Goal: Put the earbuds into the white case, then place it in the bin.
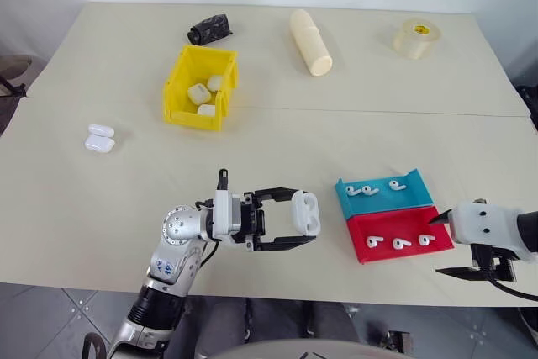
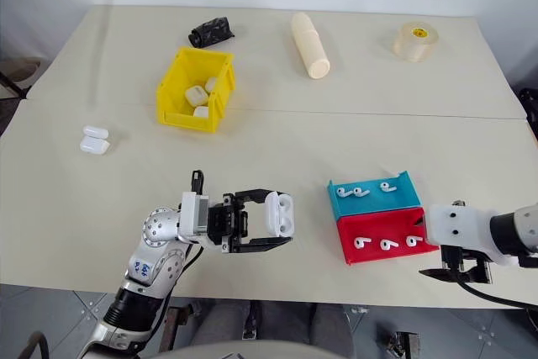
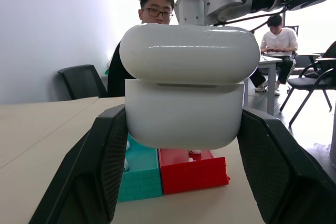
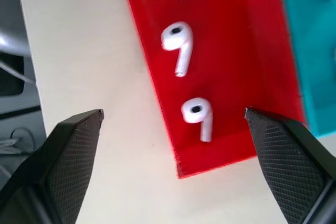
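Observation:
The earbud (image 4: 198,115) and the red tray (image 4: 231,77) are still below my right gripper's fingers in the right wrist view, so the fingers would miss if I closed now. My right gripper needs to move about 3 cm across, toward the nearest earbud in the red tray, and about 2 cm down first.
My left gripper (image 1: 304,218) is shut on a white case (image 1: 307,208), held by its sides a little above the table near the front edge. The case (image 3: 184,98) looms large between the black fingers (image 3: 105,166). Three earbuds (image 1: 402,244) lie in a red tray (image 1: 382,229), and three more (image 1: 367,190) in the blue tray (image 1: 378,201) behind it. My right gripper (image 1: 438,246) stands open at the red tray's right end, pointing down. An earbud (image 4: 198,114) lies below its spread fingertips. The yellow bin (image 1: 195,115) stands at the back left with three white cases inside.
One more white case lies open at the table's left. At the back are a black crumpled object (image 1: 209,30), a cream cylinder (image 1: 310,41) and a tape roll (image 1: 418,38). People sit beyond the table (image 3: 155,6).

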### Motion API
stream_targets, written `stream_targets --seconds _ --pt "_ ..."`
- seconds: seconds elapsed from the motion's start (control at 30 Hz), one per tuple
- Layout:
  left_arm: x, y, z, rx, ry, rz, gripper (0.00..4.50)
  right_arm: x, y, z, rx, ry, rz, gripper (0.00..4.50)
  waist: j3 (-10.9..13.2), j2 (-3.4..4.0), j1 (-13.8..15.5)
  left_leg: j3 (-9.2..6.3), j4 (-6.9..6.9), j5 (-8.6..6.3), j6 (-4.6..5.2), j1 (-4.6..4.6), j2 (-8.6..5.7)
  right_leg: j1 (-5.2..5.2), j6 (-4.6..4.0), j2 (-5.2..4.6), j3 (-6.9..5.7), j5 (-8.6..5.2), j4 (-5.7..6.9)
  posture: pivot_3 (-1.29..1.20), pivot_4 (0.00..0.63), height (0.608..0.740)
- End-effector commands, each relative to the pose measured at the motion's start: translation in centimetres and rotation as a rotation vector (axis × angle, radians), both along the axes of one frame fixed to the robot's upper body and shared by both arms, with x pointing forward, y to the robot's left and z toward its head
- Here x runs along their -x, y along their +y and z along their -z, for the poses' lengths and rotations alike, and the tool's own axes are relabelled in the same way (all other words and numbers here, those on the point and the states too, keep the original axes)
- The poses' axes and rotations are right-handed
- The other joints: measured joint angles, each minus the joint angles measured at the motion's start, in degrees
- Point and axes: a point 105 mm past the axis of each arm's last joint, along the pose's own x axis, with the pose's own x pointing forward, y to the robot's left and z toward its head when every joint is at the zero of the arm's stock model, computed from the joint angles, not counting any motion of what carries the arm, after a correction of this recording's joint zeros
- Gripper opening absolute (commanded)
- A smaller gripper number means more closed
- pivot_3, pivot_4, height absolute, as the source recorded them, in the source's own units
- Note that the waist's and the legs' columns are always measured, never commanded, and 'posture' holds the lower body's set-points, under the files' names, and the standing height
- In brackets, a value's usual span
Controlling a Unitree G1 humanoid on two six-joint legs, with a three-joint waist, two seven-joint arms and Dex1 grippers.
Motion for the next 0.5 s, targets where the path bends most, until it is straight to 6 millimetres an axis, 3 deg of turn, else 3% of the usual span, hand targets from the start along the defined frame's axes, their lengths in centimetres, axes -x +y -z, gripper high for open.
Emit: stream_targets --seconds 0.03,0.27,0.37,0.5 --pt "0.1 -0.5 -1.1 0.023 -0.041 0.002 2.77 -0.5 -0.1 0.4 0.04 -0.028 -0.033 4.5 0.0 0.0 -0.04 0.0 0.01 0.0 0.0 0.0 0.0 0.01 0.0 0.0 0.0 0.0 0.0 0.0 0.15 0.74" --pt "0.1 -1.0 -1.3 0.03 -0.043 0.006 2.77 -1.1 -0.3 1.4 0.066 -0.04 -0.064 4.5 0.0 0.0 -0.01 -0.01 0.02 0.0 -0.01 0.0 -0.01 0.02 0.01 0.0 -0.01 0.0 -0.01 0.0 0.15 0.74" --pt "0.3 -1.0 -1.3 0.031 -0.04 0.009 2.77 -1.4 -0.2 1.5 0.069 -0.038 -0.078 3.93 0.0 0.0 -0.01 -0.01 0.05 0.0 -0.01 0.01 0.0 0.03 0.01 0.01 -0.02 0.0 -0.01 0.0 0.15 0.74" --pt "0.4 -0.9 -1.2 0.029 -0.042 0.011 2.77 -1.7 0.0 1.8 0.072 -0.042 -0.088 2.57 0.0 0.0 -0.01 -0.02 0.06 0.0 -0.01 0.0 0.0 0.03 0.01 0.0 -0.02 0.0 0.0 0.0 0.15 0.74"
